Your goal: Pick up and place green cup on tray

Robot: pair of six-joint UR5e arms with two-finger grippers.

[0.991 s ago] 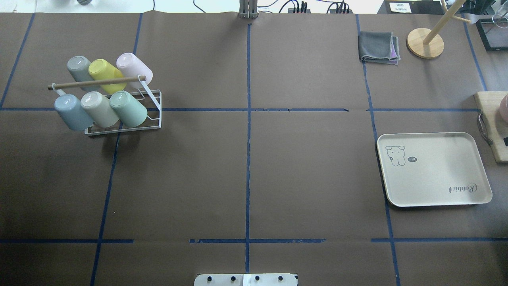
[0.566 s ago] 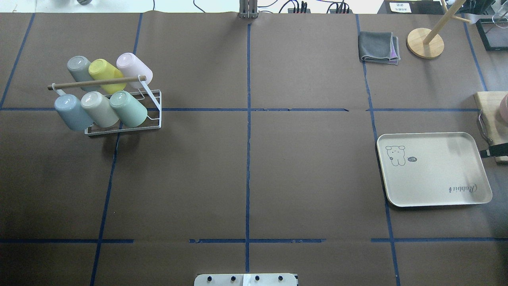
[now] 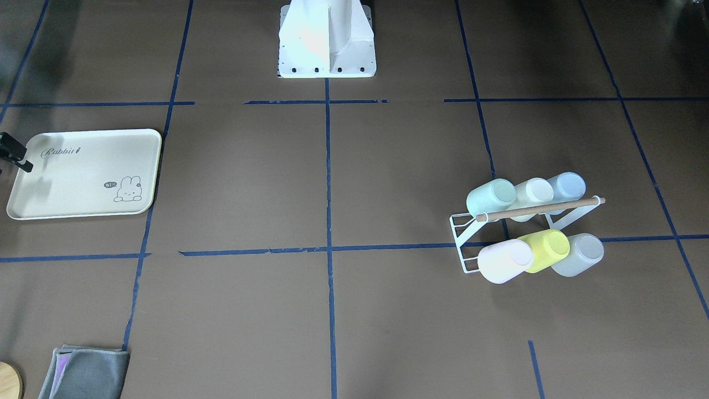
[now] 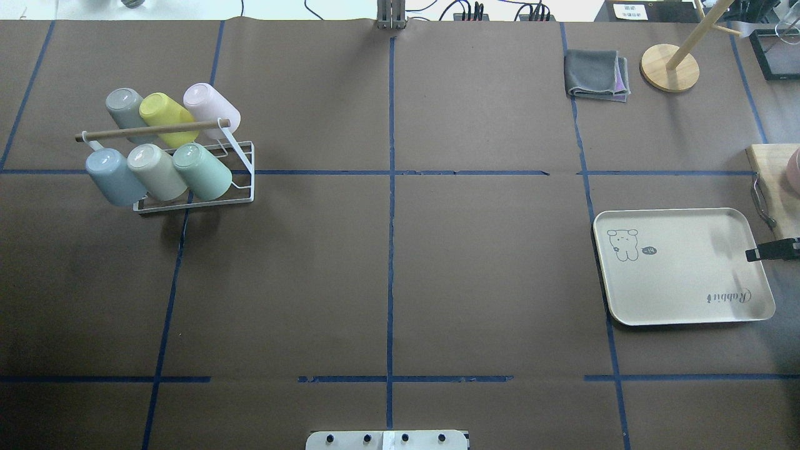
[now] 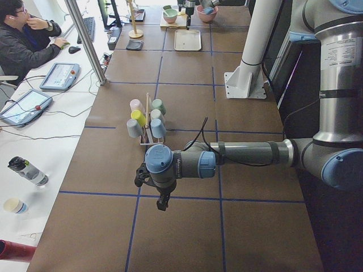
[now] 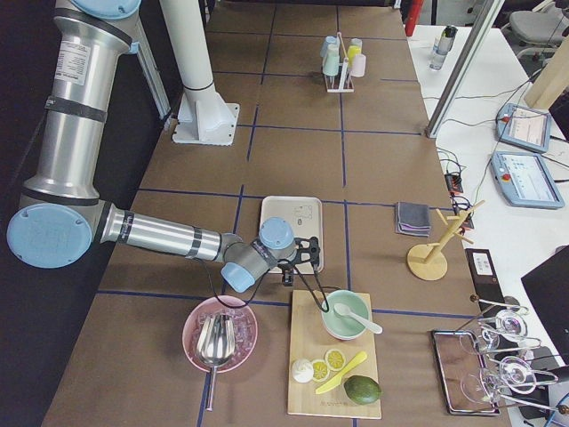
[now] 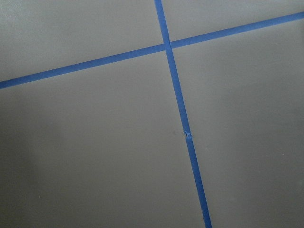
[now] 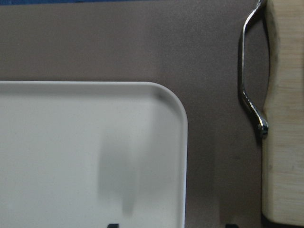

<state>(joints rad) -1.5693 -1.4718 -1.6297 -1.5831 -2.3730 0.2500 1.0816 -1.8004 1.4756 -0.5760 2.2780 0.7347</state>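
The tray needs to come within reach for the green cup (image 3: 490, 197), so my right gripper needs to grab it by its short rim (image 3: 25, 168) beside the Rabbit lettering.
The pale mint-green cup (image 4: 202, 170) lies tilted on a white wire rack (image 4: 240, 187), at the right end of its near row; it also shows in the front view (image 3: 490, 197). The cream "Rabbit" tray (image 4: 681, 275) sits at the table's right and holds nothing. My right gripper (image 4: 759, 253) hangs over the tray's right rim, far from the cup. Its fingertips (image 8: 112, 225) stand wide apart at the bottom edge of the right wrist view, open and empty. My left gripper (image 5: 161, 201) shows only in the exterior left view, above bare table near the rack; I cannot tell its state.
The rack also holds blue, beige, grey, yellow-green and pink cups. A wooden cutting board (image 4: 775, 194) with a metal handle lies just right of the tray. A grey cloth (image 4: 595, 75) and a wooden stand (image 4: 669, 67) are at the far right.
My right gripper has come in from the right edge and moved over the tray's right rim. Cups, rack and tray have not moved.
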